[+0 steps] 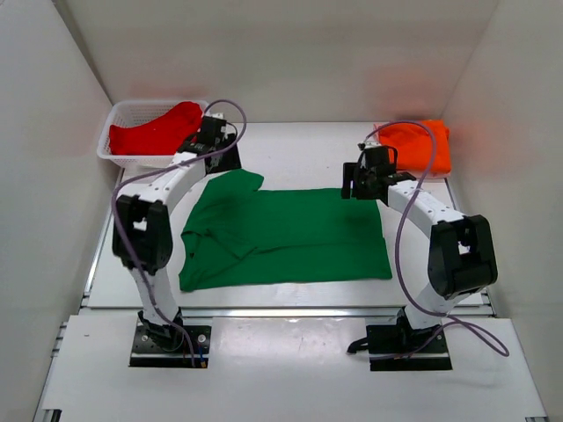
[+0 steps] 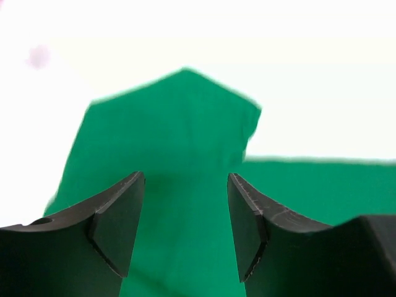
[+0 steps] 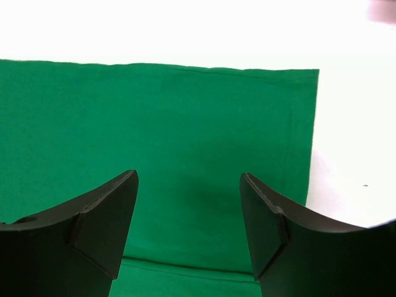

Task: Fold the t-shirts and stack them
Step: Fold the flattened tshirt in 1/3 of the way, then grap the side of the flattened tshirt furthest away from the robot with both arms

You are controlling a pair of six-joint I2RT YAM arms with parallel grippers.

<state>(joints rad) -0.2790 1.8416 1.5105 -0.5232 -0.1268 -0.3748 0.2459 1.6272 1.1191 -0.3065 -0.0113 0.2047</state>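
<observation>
My left gripper should next grab the t-shirt's far sleeve point(image 1: 237, 182) to fold over the far side of the green t-shirt point(image 1: 281, 233).
The bright green t-shirt point(image 1: 281, 233) lies in the middle of the table with its near side folded inward, its collar to the left. My left gripper point(image 1: 224, 163) hovers over the shirt's far left sleeve point(image 2: 179, 117), open point(image 2: 185, 176), with only cloth showing below the gap. My right gripper point(image 1: 355, 186) hangs over the shirt's far right corner, open point(image 3: 189, 176), above the green cloth point(image 3: 185, 111) near its hem. A red t-shirt point(image 1: 158, 130) lies crumpled in the basket. An orange t-shirt point(image 1: 420, 145) sits bunched at the back right.
A white mesh basket point(image 1: 119, 156) stands at the back left corner, just behind the left arm. White walls enclose the table on the left, back and right. Purple cables loop off both arms.
</observation>
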